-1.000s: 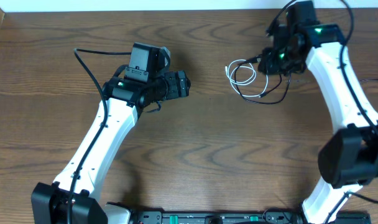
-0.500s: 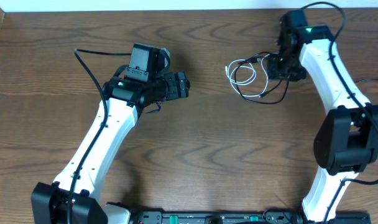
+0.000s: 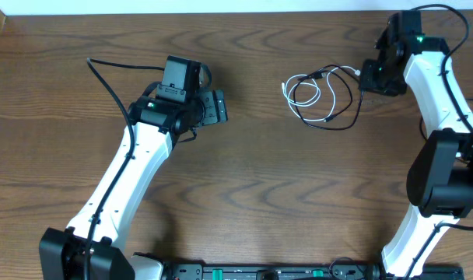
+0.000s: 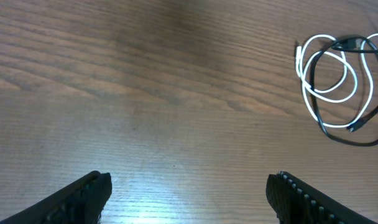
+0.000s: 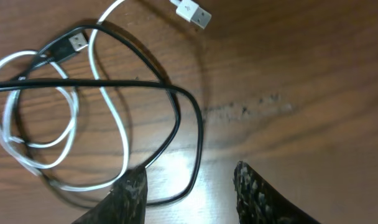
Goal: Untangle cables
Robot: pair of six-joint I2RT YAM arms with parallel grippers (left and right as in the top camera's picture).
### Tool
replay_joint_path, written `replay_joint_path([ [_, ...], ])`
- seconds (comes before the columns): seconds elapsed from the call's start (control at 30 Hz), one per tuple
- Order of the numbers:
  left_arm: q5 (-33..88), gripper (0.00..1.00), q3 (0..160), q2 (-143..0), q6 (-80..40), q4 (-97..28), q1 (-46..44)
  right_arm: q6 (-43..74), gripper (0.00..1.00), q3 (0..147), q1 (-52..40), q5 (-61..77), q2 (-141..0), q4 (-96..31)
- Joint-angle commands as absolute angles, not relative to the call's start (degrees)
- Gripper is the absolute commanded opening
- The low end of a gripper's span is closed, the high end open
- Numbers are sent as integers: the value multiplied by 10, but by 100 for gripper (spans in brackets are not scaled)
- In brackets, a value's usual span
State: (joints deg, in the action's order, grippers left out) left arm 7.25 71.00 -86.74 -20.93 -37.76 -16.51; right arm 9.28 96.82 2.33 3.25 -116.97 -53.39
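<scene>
I will next grab the black cable with my right gripper by its loop's outer edge (image 3: 359, 103) and leave the white cable (image 3: 286, 90) free, so that I can untangle the cables.
A white cable (image 3: 286, 90) and a black cable (image 3: 352, 109) lie looped over each other on the wooden table at the back right. My right gripper (image 3: 366, 75) is open just right of them. In the right wrist view its fingers (image 5: 192, 190) straddle the edge of the black cable's loop (image 5: 176, 118) without closing on it. The white cable (image 5: 117, 137) crosses under the black one, and its white plug (image 5: 192, 12) lies free. My left gripper (image 3: 218, 107) is open and empty, well left of the cables. In the left wrist view (image 4: 189, 193) the cables (image 4: 329, 81) are far off at top right.
The table's back edge meets a white wall strip (image 3: 221, 6). A thick black wire (image 3: 104, 78) arcs from the left arm over the table at the far left.
My right gripper has moved right, away from the middle of the tangle, and a cable end now reaches further right. My left gripper has shifted slightly left.
</scene>
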Motion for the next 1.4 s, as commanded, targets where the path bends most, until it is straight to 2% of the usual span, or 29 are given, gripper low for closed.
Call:
replay_joint_path([
  [0.0, 57, 85, 715, -868, -202, -383, -164, 40, 40, 916, 27, 38, -1173, -506],
  [0.33, 57, 85, 715, -868, -202, -386, -165, 42, 41, 790, 27, 38, -1173, -305],
  [0.4, 57, 85, 715, -868, -202, -387, -165, 42, 39, 775, 27, 38, -1173, -274],
  [0.47, 57, 85, 715, -868, -202, -388, -165, 42, 32, 765, 27, 38, -1173, -253],
  [0.67, 57, 85, 715, -868, -202, -390, -165, 42, 21, 755, 27, 38, -1173, -233],
  [0.8, 57, 85, 715, -868, -202, -390, -165, 42, 7, 755, 27, 39, -1173, -234],
  [1.1, 57, 85, 715, -868, -202, -390, -165, 42, 1, 755, 20, 44, -1173, -236],
  [1.37, 57, 85, 715, -868, -202, -392, -165, 42, 1, 760, 20, 213, -1112, -240],
])
